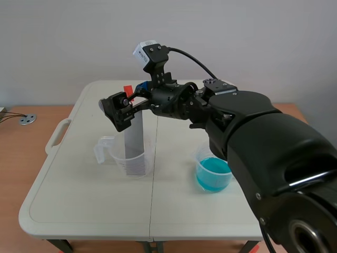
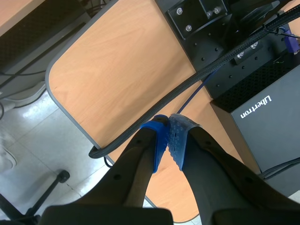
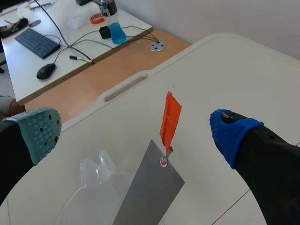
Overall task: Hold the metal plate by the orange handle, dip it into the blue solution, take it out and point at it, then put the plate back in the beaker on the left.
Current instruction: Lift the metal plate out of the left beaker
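Next, my right gripper grabs the metal plate's thin orange handle (image 1: 128, 91), to dip the plate into the blue solution (image 1: 213, 174).
The grey metal plate (image 1: 135, 138) (image 3: 151, 188) stands tilted in the clear beaker (image 1: 128, 159) (image 3: 90, 188) on the left of the table. Its orange handle (image 1: 127, 89) (image 3: 170, 120) sticks up from the middle of the plate's top edge. My right gripper (image 1: 124, 105) (image 3: 138, 133) reaches across from the right and is open, one finger on each side of the handle, not touching it. The beaker of blue solution (image 1: 213, 174) sits on the right of the table under the right arm. My left gripper (image 2: 168, 136) is shut on nothing, away from the table over a wooden desk.
The white folding table (image 1: 89, 211) has a carry slot (image 3: 124, 87) at its left edge. Beyond it stands a desk with a keyboard (image 3: 37, 42), a mouse (image 3: 46, 71) and cables. In the left wrist view a black box (image 2: 267, 126) and a cable (image 2: 187, 89) lie on the wooden desk.
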Robot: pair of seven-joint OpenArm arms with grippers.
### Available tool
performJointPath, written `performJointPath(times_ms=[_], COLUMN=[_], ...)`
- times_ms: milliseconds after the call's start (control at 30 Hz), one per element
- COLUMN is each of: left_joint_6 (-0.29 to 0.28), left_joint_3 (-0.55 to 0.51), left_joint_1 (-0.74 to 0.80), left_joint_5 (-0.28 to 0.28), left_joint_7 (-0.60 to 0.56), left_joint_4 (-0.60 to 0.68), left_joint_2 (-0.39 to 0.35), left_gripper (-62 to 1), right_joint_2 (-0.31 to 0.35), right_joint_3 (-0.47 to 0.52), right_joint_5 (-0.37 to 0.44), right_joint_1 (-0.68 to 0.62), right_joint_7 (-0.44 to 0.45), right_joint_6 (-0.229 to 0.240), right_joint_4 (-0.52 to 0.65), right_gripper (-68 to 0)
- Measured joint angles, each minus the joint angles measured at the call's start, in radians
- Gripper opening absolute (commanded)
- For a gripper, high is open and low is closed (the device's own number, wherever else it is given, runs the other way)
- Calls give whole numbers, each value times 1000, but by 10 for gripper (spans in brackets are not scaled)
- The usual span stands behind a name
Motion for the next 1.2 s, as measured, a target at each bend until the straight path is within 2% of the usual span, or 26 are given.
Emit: performJointPath(times_ms=[167, 367, 433, 567, 633, 800, 900, 1100, 1200], left_joint_6=[0, 0, 0, 0, 0, 0, 0, 0, 0], left_joint_3=[0, 0, 0, 0, 0, 0, 0, 0, 0], left_joint_1=[0, 0, 0, 0, 0, 0, 0, 0, 0], left_joint_5=[0, 0, 0, 0, 0, 0, 0, 0, 0], left_joint_7=[0, 0, 0, 0, 0, 0, 0, 0, 0], left_joint_4=[0, 0, 0, 0, 0, 0, 0, 0, 0], left_joint_2=[0, 0, 0, 0, 0, 0, 0, 0, 0], left_gripper=[-591, -590, -591, -590, -590, -590, -590, -590, -590], right_joint_2=[0, 0, 0, 0, 0, 0, 0, 0, 0], right_joint_3=[1, 1, 1, 1, 1, 1, 1, 1, 1], right_joint_5=[2, 21, 25, 45, 60, 116, 156, 160, 160], right_joint_1=[6, 6, 6, 6, 6, 6, 6, 6, 6], right_joint_7=[4, 6, 6, -4, -10, -71, -91, -96, -107], right_joint_6=[21, 23, 23, 23, 23, 23, 23, 23, 23], right_joint_4=[1, 1, 1, 1, 1, 1, 1, 1, 1], right_gripper=[-12, -14, -53, -176, -211, -252, -252, -252, -308])
